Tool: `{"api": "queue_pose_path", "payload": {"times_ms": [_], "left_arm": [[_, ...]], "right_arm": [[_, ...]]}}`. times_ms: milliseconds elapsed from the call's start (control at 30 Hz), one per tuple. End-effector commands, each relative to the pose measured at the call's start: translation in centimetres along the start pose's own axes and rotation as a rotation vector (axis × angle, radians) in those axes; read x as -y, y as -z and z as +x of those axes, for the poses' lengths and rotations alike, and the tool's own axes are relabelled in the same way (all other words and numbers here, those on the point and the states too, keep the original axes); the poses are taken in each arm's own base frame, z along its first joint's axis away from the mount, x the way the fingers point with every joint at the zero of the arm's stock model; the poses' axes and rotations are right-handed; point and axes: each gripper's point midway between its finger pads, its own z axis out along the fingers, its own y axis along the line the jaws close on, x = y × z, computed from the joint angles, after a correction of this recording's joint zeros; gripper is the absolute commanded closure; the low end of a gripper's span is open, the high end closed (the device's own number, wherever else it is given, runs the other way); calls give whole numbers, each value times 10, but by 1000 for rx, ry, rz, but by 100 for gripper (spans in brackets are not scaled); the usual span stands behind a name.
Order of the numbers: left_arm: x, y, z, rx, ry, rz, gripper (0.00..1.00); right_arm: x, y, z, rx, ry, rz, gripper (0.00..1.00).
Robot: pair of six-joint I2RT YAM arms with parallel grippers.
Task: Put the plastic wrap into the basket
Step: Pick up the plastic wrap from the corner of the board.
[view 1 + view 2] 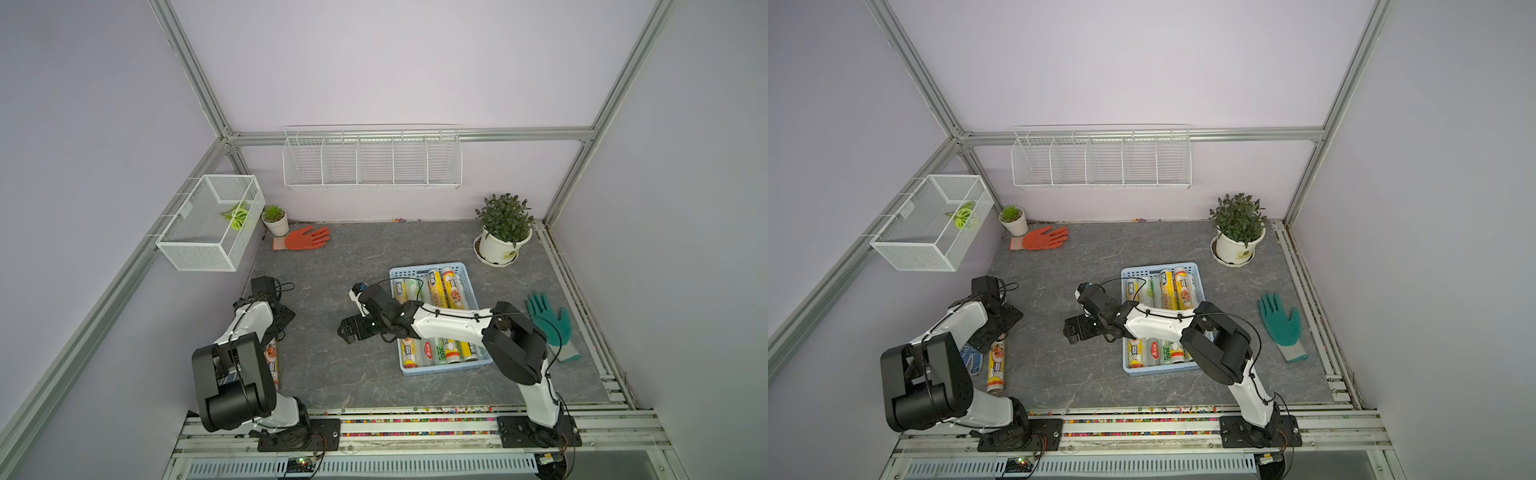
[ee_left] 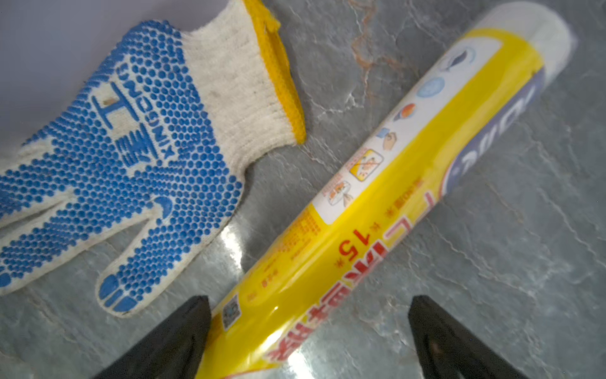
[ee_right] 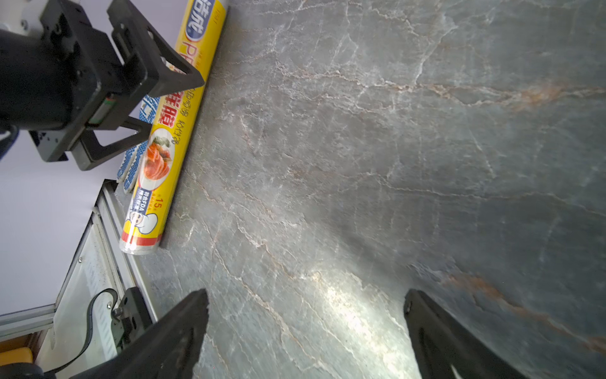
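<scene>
The plastic wrap needs to go into the basket [image 1: 432, 268], so my left gripper will next grab it across its middle from above. Both of its ends will stay free.
One yellow plastic wrap roll [image 2: 377, 183] with orange food print lies flat on the grey table at the left, seen in a top view [image 1: 995, 365] and in the right wrist view [image 3: 160, 144]. My left gripper [image 2: 306, 302] hovers over it, open, jaws wide apart on either side of the roll, which lies slanted and close to one finger. The light-blue basket [image 1: 432, 268] right of centre holds several rolls [image 1: 440, 291] side by side. My right gripper [image 3: 305, 295] is open and empty over bare table just left of the basket [image 1: 1160, 266], its arm crossing above the rolls.
A blue-dotted white glove [image 2: 131, 157] lies right beside the loose roll. An orange glove [image 1: 303, 239] lies at the back left, a green glove [image 1: 548, 324] at the right. Two potted plants [image 1: 503, 232], a white wire-mesh box [image 1: 208, 224] and a wall rack [image 1: 372, 160] stand along the back and the left wall.
</scene>
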Motion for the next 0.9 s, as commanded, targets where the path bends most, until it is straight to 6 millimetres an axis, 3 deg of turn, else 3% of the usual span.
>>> {"api": "queue_pose_path", "payload": {"times_ms": [0,300,500,767,867], "left_arm": [[16,1,1,-35,-7,67,4],[38,-1,23,-121,-54,210,16],[45,-11,35,-182,-96,215,31],[53,-19,45,-216,-150,193,41],[57,-18,52,-229,-177,194,49]], "right_arm": [[-4,14,-5,21,-6,-7,1],[-1,17,-10,29,-11,0,2],[3,19,-7,19,-14,19,2],[8,26,-6,20,-17,42,2],[12,32,-7,29,-19,54,2]]}}
